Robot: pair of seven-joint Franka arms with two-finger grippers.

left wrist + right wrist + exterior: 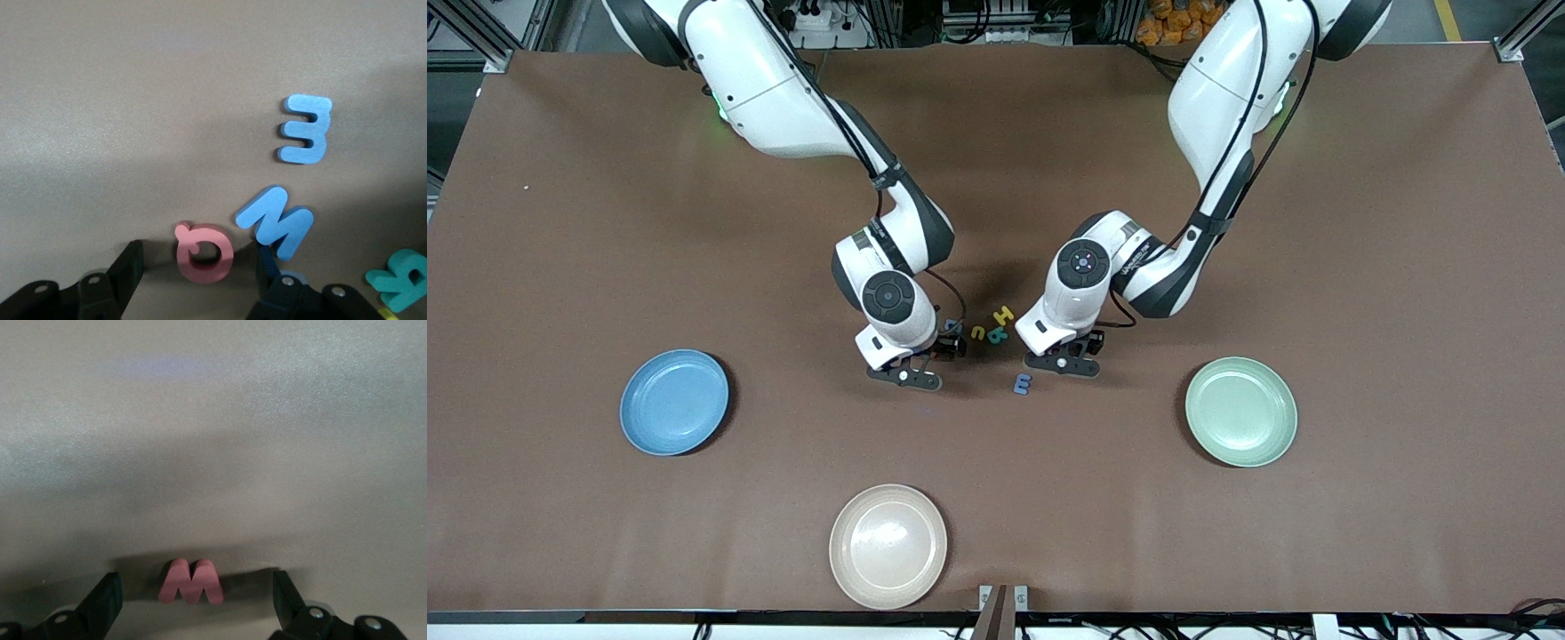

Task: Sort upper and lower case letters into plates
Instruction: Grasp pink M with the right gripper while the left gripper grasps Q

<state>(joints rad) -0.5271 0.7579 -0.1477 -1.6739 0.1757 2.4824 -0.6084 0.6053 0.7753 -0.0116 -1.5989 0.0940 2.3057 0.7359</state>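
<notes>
My right gripper closes on the red M [191,582] next, since the red M lies level with the fingers, low over the table.
My left gripper [1064,354] is open, low over the table, its fingers on either side of a red round letter [204,252] without touching it. In the left wrist view a blue M [275,221] lies against one finger [267,261], with a blue E-like letter [305,129] and a teal letter [400,279] nearby. My right gripper [921,357] is open, low over the table, with a red M [191,581] between its fingers. Yellow letters [1003,315] and a teal one [998,336] lie between the two hands. The sky blue plate [674,402] and the mint green plate [1240,411] hold nothing.
A cream-beige plate [887,546] sits near the table's front edge, nearer the front camera than both grippers. The blue E-like letter [1022,383] lies just nearer the camera than the hands. Brown table stretches wide around the plates.
</notes>
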